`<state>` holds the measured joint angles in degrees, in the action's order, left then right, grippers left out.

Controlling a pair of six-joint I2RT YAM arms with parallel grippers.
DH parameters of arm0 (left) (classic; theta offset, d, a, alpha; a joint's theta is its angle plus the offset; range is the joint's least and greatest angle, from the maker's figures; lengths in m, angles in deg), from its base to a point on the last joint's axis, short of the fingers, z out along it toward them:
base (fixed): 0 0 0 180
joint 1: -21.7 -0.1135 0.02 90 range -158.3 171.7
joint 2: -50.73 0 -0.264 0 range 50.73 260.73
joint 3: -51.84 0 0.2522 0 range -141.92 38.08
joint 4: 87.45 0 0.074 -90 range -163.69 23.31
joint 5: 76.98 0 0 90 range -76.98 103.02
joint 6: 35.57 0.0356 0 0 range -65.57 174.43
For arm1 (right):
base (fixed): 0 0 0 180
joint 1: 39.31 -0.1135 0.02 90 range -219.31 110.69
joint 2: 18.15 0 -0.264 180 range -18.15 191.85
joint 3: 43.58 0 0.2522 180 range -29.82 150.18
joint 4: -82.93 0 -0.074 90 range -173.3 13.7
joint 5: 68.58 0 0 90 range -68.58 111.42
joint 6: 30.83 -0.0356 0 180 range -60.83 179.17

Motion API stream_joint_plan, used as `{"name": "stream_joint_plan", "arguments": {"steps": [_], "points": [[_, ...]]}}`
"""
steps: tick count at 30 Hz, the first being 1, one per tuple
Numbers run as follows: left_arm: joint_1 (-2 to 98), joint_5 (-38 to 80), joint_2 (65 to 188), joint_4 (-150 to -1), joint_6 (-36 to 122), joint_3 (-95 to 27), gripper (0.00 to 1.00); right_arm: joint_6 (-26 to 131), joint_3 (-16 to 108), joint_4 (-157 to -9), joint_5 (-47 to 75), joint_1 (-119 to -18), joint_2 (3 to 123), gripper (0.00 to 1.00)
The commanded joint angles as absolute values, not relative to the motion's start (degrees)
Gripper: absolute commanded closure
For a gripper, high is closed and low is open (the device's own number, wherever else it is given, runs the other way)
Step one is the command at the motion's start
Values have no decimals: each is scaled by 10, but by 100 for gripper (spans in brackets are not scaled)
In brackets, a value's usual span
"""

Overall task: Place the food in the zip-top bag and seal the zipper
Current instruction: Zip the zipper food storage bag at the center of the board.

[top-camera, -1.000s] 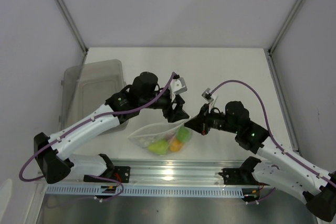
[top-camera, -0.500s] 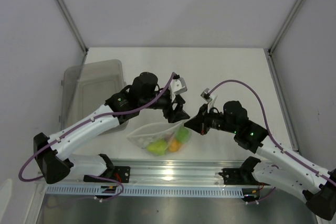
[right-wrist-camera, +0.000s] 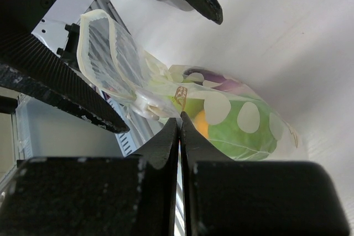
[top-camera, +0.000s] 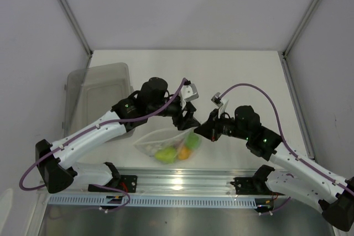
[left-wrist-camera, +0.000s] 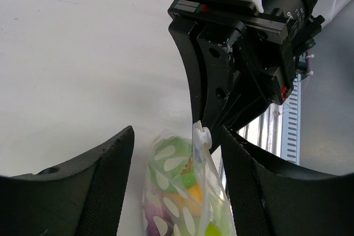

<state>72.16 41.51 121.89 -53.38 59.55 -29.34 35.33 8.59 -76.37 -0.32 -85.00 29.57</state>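
Note:
My left gripper needs to grab the zipper by its white slider [left-wrist-camera: 201,136] next. Then it can slide the zipper along and seal it.
The zip-top bag [top-camera: 160,143] lies near the table's front edge, clear with white spots, and holds the food: a round green fruit [right-wrist-camera: 238,131], an orange-yellow piece [left-wrist-camera: 193,192] and the purple eggplant [right-wrist-camera: 213,78]. My right gripper [right-wrist-camera: 180,119] is shut on the bag's corner, just beside the zipper's white slider [right-wrist-camera: 141,103]. My left gripper [left-wrist-camera: 177,136] is open. Its fingers [left-wrist-camera: 105,186] straddle the bag's top edge, with the slider [left-wrist-camera: 201,136] between them and untouched. In the top view the left gripper [top-camera: 188,119] and the right gripper [top-camera: 206,131] meet over the bag's right end.
A translucent grey bin [top-camera: 97,89] stands at the table's left, under the left arm. An aluminium rail [top-camera: 177,183] runs along the near edge just in front of the bag. White walls close in the table on the left, right and back.
The left gripper has crept slightly right and down toward the bag's slider, its jaws a touch narrower. The right gripper has stayed shut on the bag's corner.

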Motion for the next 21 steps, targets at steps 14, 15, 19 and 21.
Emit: {"name": "stream_joint_plan", "arguments": {"steps": [14,15,19,21], "points": [[735,394,1235,-524,609,-308,51,348,116,-772,7,-854,295,100],[735,393,1236,-523,610,-309,52,348,116,-772,7,-853,294,100],[735,394,1235,-518,611,-310,68,346,115,-775,7,-853,290,100],[735,390,1235,-516,613,-309,80,346,116,-774,8,-853,287,100]]}}
